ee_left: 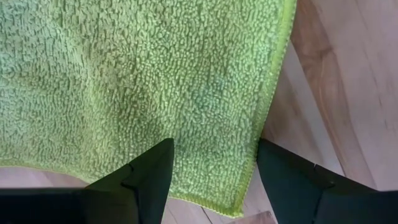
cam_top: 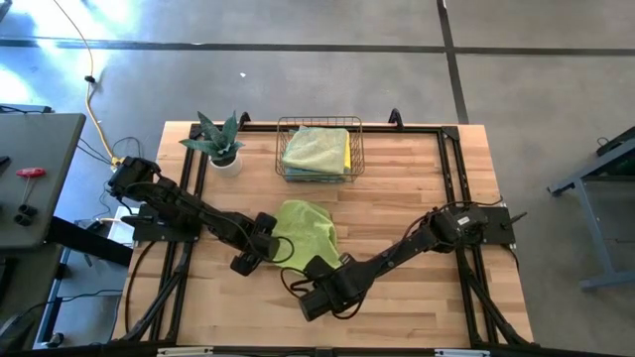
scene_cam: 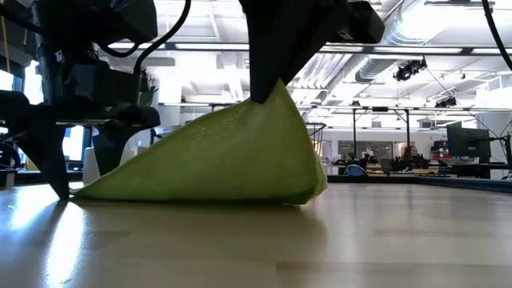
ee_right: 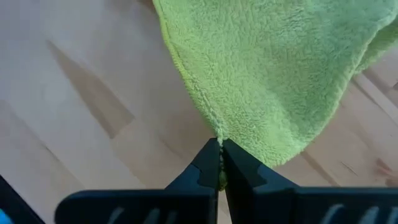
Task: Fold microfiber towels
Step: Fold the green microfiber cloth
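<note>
The left gripper's fingers reach past the towel's near corner, and one is down against the towel's hem, so the left gripper needs to close on the lime green towel.
A lime green microfiber towel lies on the wooden table near its middle, with one part pulled up into a peak and its lower edge on the table. My right gripper is shut on that raised part at the towel's near side. My left gripper is open, low over the towel's left near corner. One of its fingers stands over the cloth and the other stands past the hem, over bare wood. I cannot tell whether they touch the cloth. My right gripper pinches the towel's hemmed edge between its two shut fingers, which come from above. The cloth spreads away from the fingertips. The held part is lifted into a tent, and the rest of the towel slopes down onto the table.
A wire basket at the far middle of the table holds folded towels, a lime green one on top. A green spiky potted plant stands to its left. Black frame rails run along the table's sides.
</note>
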Controlling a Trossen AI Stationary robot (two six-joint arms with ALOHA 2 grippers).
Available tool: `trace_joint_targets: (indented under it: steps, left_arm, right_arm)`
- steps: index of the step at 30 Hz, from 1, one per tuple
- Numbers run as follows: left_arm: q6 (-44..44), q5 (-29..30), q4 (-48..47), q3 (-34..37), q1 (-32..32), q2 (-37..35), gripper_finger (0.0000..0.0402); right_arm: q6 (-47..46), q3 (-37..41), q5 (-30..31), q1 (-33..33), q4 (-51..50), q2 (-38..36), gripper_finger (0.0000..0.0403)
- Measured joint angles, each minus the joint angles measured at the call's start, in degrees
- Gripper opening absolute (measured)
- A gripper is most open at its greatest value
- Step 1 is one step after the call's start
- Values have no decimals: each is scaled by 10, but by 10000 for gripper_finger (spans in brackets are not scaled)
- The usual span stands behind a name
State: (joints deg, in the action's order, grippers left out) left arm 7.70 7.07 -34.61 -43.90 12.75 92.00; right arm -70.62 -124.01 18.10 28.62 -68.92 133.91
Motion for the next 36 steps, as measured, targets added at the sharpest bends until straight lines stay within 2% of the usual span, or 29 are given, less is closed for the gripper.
trace_joint_targets:
  steps: [5, 10, 14, 21, 24, 27, 31, 36]
  left_arm:
    - [-14, 19, 0, 0, 1, 0, 212]
    - [-24, 16, 6, 2, 1, 0, 175]
    - [-27, 13, 9, 2, 2, 1, 126]
    - [-52, 4, 12, 2, 1, 0, 12]
    - [-85, 8, -4, -3, 1, -8, 10]
    - [-113, 27, -63, -29, 8, -20, 4]
    - [-143, 35, -160, -89, 25, -45, 4]
    - [-181, 36, -223, -190, 31, -75, 2]
  right_arm:
    - [0, 0, 4, 0, 0, 0, 0]
    - [3, 0, 5, -5, -1, -3, 0]
    - [7, 0, 18, -9, -8, -15, 0]
    - [23, -1, 28, -12, -27, -28, 0]
    - [48, -1, 20, -13, -42, -28, 0]
    - [67, -1, 16, -14, -57, -30, 0]
    - [81, -1, 18, -17, -93, -53, 0]
    - [114, -1, 28, -24, -142, -80, 0]
